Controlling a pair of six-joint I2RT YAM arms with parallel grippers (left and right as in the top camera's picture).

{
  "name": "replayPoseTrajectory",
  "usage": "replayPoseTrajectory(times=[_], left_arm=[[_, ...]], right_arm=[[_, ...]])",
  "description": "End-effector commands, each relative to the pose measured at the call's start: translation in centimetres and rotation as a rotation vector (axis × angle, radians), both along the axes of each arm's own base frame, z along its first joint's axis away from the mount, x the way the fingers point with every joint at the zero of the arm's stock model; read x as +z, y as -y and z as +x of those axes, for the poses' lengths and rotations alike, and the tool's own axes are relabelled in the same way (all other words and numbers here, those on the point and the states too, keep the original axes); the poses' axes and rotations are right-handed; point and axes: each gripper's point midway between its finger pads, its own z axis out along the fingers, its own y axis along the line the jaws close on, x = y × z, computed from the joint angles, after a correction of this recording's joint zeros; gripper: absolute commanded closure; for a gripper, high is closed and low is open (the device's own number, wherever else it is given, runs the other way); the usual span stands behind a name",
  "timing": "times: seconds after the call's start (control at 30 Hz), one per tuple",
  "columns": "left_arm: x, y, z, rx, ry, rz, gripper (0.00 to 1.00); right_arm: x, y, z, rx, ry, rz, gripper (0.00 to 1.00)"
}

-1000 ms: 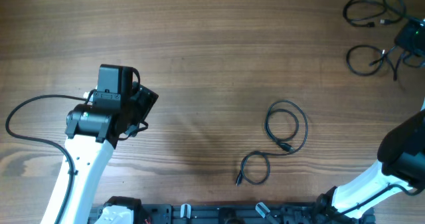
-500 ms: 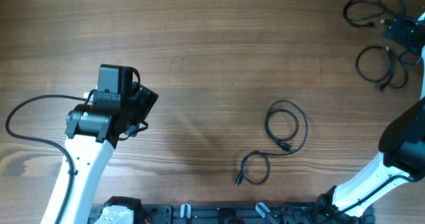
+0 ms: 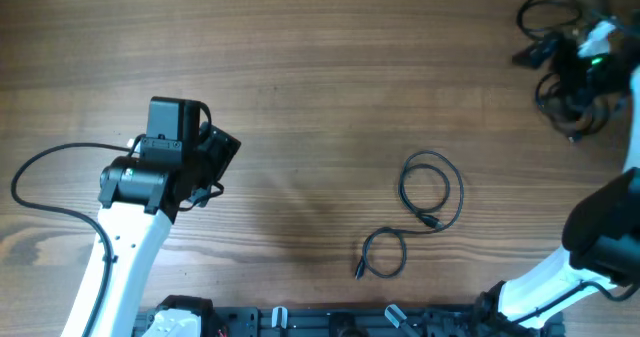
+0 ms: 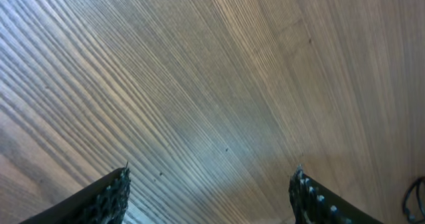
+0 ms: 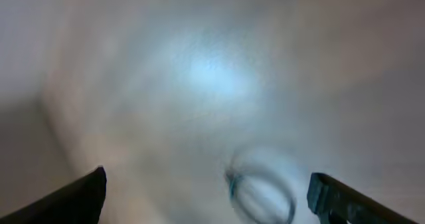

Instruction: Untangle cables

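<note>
I need to untangle the curled black cable next, so I need to grab it with my right gripper along the cord of its loop, which leaves both of its ends free.
A black cable [image 3: 431, 191] lies on the wood right of centre, curled in a large loop with a smaller loop [image 3: 384, 252] below it. More black cables [image 3: 553, 15] are bunched at the far right corner. My right gripper [image 3: 583, 57] hovers over that bunch, blurred by motion. Its wrist view is smeared, with the jaws [image 5: 209, 201] open and a blurred cable loop [image 5: 262, 192] beneath, not held. On the left, my left gripper [image 3: 215, 159] hangs open [image 4: 209, 197] over bare wood, holding nothing.
The left arm's own supply cable [image 3: 40, 177] arcs over the table's left side. A dark rail [image 3: 330, 320] runs along the front edge. A sliver of black cable [image 4: 416, 199] shows at the right edge of the left wrist view.
The right gripper has swept left over the corner cables. The loop under it has shifted right and bunched up. The left arm has stayed put.
</note>
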Motion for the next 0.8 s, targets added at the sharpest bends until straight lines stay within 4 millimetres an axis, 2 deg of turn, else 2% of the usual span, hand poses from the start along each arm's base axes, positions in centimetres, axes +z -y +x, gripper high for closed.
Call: replayPoseTrajectory(times=[0.0,0.1,0.13,0.2,0.27,0.37,0.47,0.53,0.57,0.63,0.67,0.73,0.77], left_arm=[[-0.7,0.4,0.0,-0.028,-0.027,-0.014,0.21],[-1.7,1.0,0.0,-0.045,-0.072,-0.036,0.20],[-2.1,1.2,0.0,-0.066,-0.086,-0.032,0.20],[-2.7,1.7,-0.1,-0.089,-0.111,-0.032,0.20],[-3.2,2.2,-0.2,-0.107,-0.131,-0.028,0.18],[-3.4,2.6,-0.3,-0.122,-0.140,-0.026,0.18],[-3.5,2.6,-0.3,-0.123,-0.141,-0.026,0.18],[-3.5,2.6,-0.3,-0.123,-0.141,-0.026,0.18],[-3.5,2.6,-0.3,-0.123,-0.141,-0.026,0.18],[-3.5,2.6,-0.3,-0.123,-0.141,-0.026,0.18],[-3.5,2.6,-0.3,-0.123,-0.141,-0.026,0.18],[-3.5,2.6,-0.3,-0.123,-0.141,-0.026,0.18],[-3.5,2.6,-0.3,-0.123,-0.141,-0.027,0.18]], right_arm=[[-0.7,-6.3,-2.1,0.219,-0.029,0.060,0.00],[-2.8,-11.0,-5.0,0.432,-0.103,0.013,0.00],[-4.1,-11.1,-5.9,0.464,-0.166,-0.082,0.00],[-6.5,-8.9,-7.3,0.374,-0.333,-0.345,0.00],[-7.4,-5.8,-8.2,0.237,-0.441,-0.553,0.00],[-8.4,-6.4,-9.6,0.262,-0.484,-0.501,0.00],[-10.6,-9.0,-11.9,0.400,-0.492,-0.350,0.00],[-11.9,-9.7,-13.3,0.418,-0.513,-0.297,0.01],[-12.4,-10.0,-13.8,0.419,-0.521,-0.277,0.06],[-13.2,-10.1,-14.4,0.421,-0.528,-0.269,0.23],[-13.5,-10.5,-14.7,0.426,-0.526,-0.246,0.37],[-13.4,-12.0,-14.7,0.474,-0.480,-0.150,0.93],[-13.0,-13.1,-14.4,0.480,-0.453,-0.088,0.96]])
